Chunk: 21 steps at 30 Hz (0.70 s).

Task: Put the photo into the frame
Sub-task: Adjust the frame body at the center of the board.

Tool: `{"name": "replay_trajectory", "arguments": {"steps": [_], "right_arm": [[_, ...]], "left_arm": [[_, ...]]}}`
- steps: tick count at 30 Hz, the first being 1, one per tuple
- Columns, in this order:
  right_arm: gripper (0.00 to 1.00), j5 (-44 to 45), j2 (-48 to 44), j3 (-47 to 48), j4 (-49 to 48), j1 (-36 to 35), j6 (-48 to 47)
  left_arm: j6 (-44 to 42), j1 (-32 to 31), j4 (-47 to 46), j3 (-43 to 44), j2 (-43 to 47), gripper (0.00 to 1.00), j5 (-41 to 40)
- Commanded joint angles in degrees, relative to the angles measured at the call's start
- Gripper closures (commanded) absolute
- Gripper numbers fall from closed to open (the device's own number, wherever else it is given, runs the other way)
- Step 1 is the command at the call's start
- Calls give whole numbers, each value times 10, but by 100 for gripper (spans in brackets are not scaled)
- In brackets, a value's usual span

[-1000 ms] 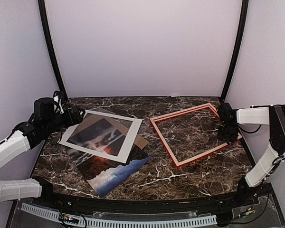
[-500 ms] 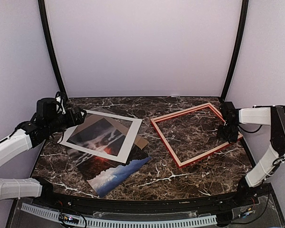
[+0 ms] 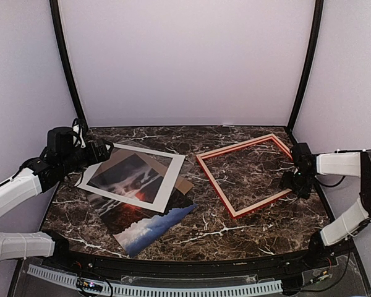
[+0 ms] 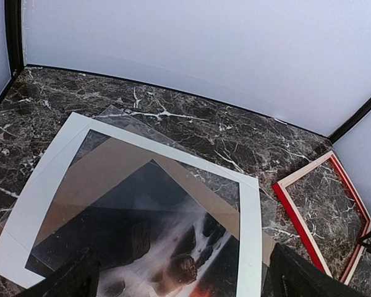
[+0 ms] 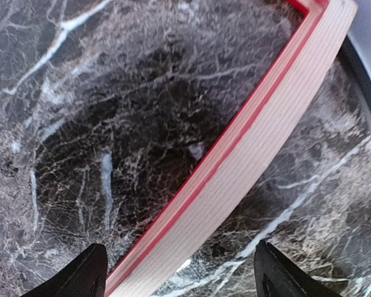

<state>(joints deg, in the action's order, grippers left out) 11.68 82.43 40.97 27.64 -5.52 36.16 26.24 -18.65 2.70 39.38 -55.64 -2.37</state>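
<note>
I should next grip the red frame (image 3: 214, 184) by its bar (image 3: 288, 150) beside the wall with my right gripper, so the frame's opening stays free to take the photo.
The red frame (image 3: 214, 184) lies flat on the marble table at centre right, pale wood showing on its face. My right gripper (image 3: 296, 183) is open at the frame's front rail, near its right corner. In the right wrist view that rail (image 5: 253, 148) runs between the spread fingertips (image 5: 89, 273) and neither one touches it. The photo (image 3: 139, 218) lies at the left under a white-grey mat (image 3: 173, 176), its blue-white corner sticking out toward the front. My left gripper (image 3: 102, 151) hovers open at the mat's far left corner. Through the mat window the left wrist view shows the photo (image 4: 173, 260).
A brown backing board (image 3: 185, 184) pokes out from under the mat's right side. White walls and black corner posts (image 3: 304, 68) close in the table on three sides. The marble table (image 3: 235, 232) has a black front rim.
My right gripper has opened and let go of the frame's front rail, shifting slightly right and toward the front. The frame has barely moved. The left arm has stayed almost still.
</note>
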Motion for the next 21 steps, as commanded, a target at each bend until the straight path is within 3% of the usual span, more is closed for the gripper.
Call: {"name": "replay_trajectory", "arguments": {"steps": [1, 4, 13, 21], "right_arm": [[20, -8, 18, -4, -34, 1, 12], [25, 0, 28, 0, -33, 7, 0], [53, -13, 43, 16, -33, 71, -48], [72, 6, 69, 53, -7, 90, -151]], "left_arm": [[7, -4, -17, -2, 6, 1, 9], [7, -4, -18, -2, 7, 1, 10], [7, -4, -21, 1, 11, 1, 7], [5, -4, 9, 10, -12, 1, 4]]}}
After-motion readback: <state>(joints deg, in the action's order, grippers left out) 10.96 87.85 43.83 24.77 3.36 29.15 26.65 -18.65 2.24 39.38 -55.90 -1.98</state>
